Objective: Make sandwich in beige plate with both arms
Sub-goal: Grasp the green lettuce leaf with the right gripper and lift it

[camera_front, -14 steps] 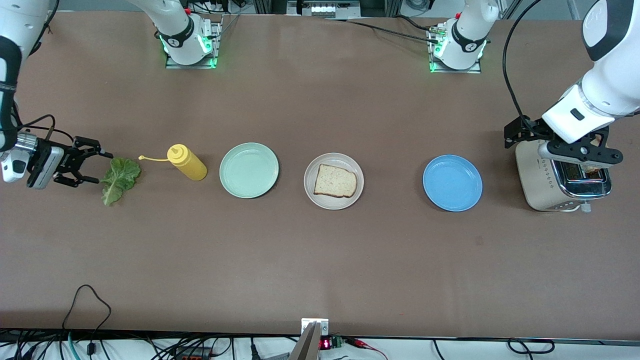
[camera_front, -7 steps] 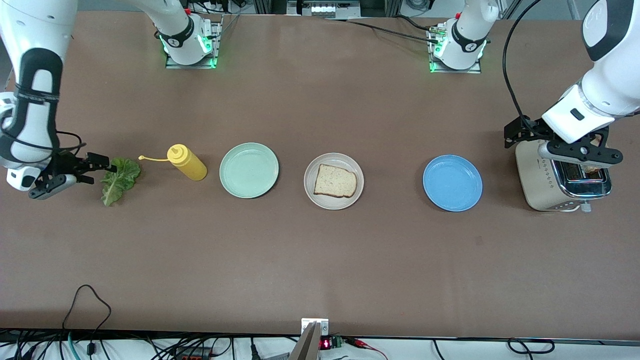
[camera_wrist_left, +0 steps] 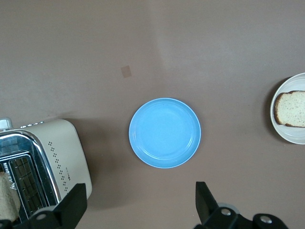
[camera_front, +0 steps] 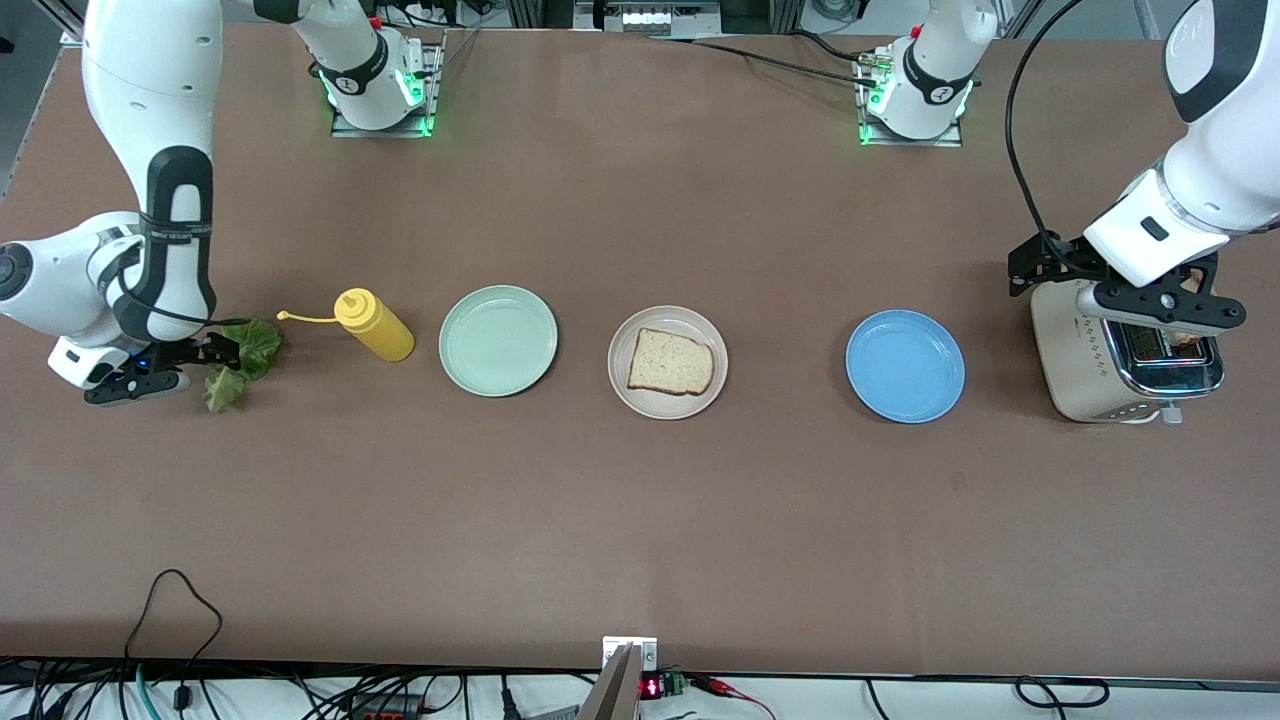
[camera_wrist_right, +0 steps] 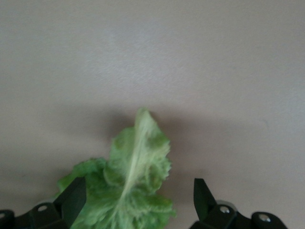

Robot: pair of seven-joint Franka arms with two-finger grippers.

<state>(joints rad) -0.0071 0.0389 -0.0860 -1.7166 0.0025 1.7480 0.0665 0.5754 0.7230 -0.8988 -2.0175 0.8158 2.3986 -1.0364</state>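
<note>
My right gripper should next take the lettuce leaf's ribbed stem (camera_wrist_right: 119, 205) to layer the sandwich on the beige plate.
The beige plate (camera_front: 623, 388) lies mid-table with one bread slice (camera_front: 671, 362) on it; both also show in the left wrist view, plate (camera_wrist_left: 285, 136) and slice (camera_wrist_left: 293, 109). A green lettuce leaf (camera_front: 256, 344) lies on the table toward the right arm's end. My right gripper (camera_front: 215, 356) is low over it, open, with the leaf (camera_wrist_right: 128, 191) between its fingers (camera_wrist_right: 71, 200). My left gripper (camera_front: 1165, 310) hangs open and empty over the toaster (camera_front: 1085, 385). A second bread slice (camera_wrist_left: 6, 202) sits in a toaster slot.
A yellow squeeze bottle (camera_front: 375, 325) lies beside the lettuce. A mint-green plate (camera_front: 498, 340) lies between the bottle and the beige plate. A blue plate (camera_front: 905, 365) lies between the beige plate and the toaster, and shows in the left wrist view (camera_wrist_left: 165, 132).
My right arm has swung round and brought its gripper from beside the lettuce to low over it. The left arm has not moved.
</note>
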